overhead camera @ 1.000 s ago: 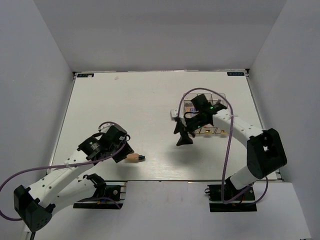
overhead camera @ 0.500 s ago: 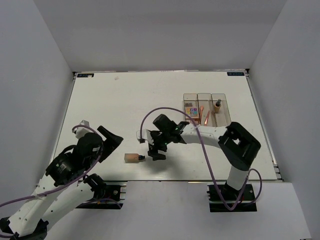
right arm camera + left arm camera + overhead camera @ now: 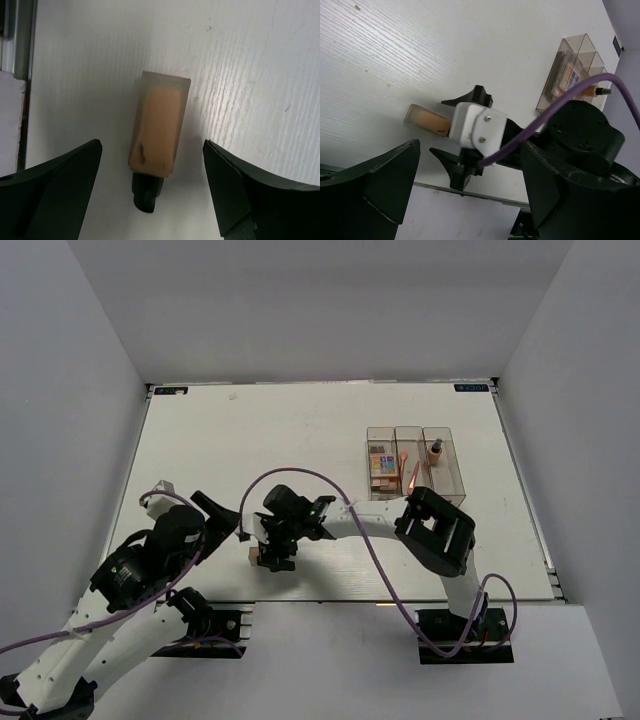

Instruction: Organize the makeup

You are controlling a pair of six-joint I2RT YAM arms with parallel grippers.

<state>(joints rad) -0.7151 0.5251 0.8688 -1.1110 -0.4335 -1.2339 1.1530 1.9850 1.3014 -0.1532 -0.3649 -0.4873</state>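
My right fingers are around the bottle's body near its dark cap (image 3: 154,152) and would hold the bottle if closed now.
A tan foundation bottle (image 3: 159,132) with a dark cap (image 3: 146,192) lies flat on the white table near the front edge. It also shows in the top view (image 3: 256,556) and the left wrist view (image 3: 424,118). My right gripper (image 3: 152,144) is open just above it, one finger on each side, not touching; in the top view (image 3: 272,558) it reaches far left. My left gripper (image 3: 218,517) is open and empty, drawn back left of the bottle. The other makeup sits in the clear boxes: palettes (image 3: 381,463), pink-orange brushes (image 3: 410,472) and a second bottle (image 3: 436,451).
Three clear organizer boxes (image 3: 408,432) stand side by side at the right middle of the table, also seen in the left wrist view (image 3: 572,55). The table's front edge (image 3: 330,602) runs close below the bottle. The right arm's purple cable (image 3: 300,475) loops above the table.
My right arm has swung from the organizer boxes leftward to the lying bottle and now stands over it. My left arm has risen to the left of the bottle.
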